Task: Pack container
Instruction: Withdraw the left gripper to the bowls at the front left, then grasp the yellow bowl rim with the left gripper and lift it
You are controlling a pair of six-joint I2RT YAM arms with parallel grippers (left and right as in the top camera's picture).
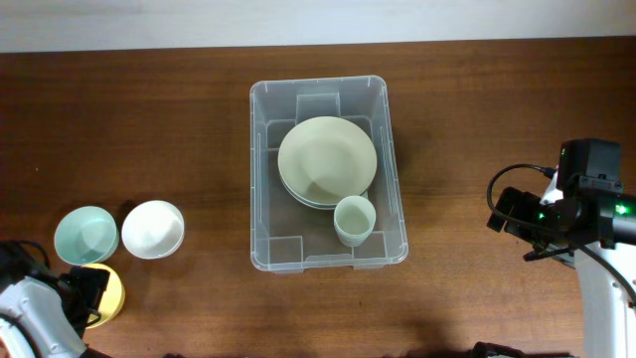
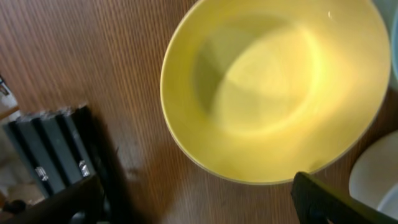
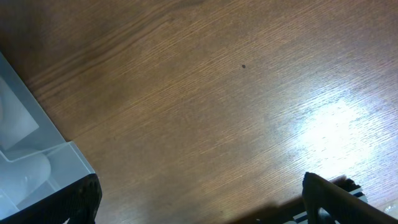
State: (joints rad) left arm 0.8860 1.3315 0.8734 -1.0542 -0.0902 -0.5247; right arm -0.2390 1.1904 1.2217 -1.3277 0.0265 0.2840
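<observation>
My left gripper will next grip the yellow bowl's rim on the yellow bowl's side away from the mint green bowl. This will keep the yellow bowl upright to pack into the container (image 1: pixel 260 179).
The clear plastic container (image 1: pixel 260 179) stands at the table's middle. It holds pale green plates (image 1: pixel 327 159) and a pale green cup (image 1: pixel 354 220). A yellow bowl (image 1: pixel 110 293) sits at the front left; in the left wrist view the yellow bowl (image 2: pixel 273 87) fills the frame. My left gripper (image 2: pixel 199 199) is open just beside the bowl's rim, with nothing between its fingers. My right gripper (image 3: pixel 199 199) is open and empty over bare wood at the right, with a corner of the container (image 3: pixel 37 155) at its left.
A mint green bowl (image 1: pixel 85 235) and a white bowl (image 1: pixel 153 229) sit side by side just behind the yellow bowl. The right arm's body (image 1: pixel 586 199) stands at the right edge of the wooden table (image 1: pixel 477 119).
</observation>
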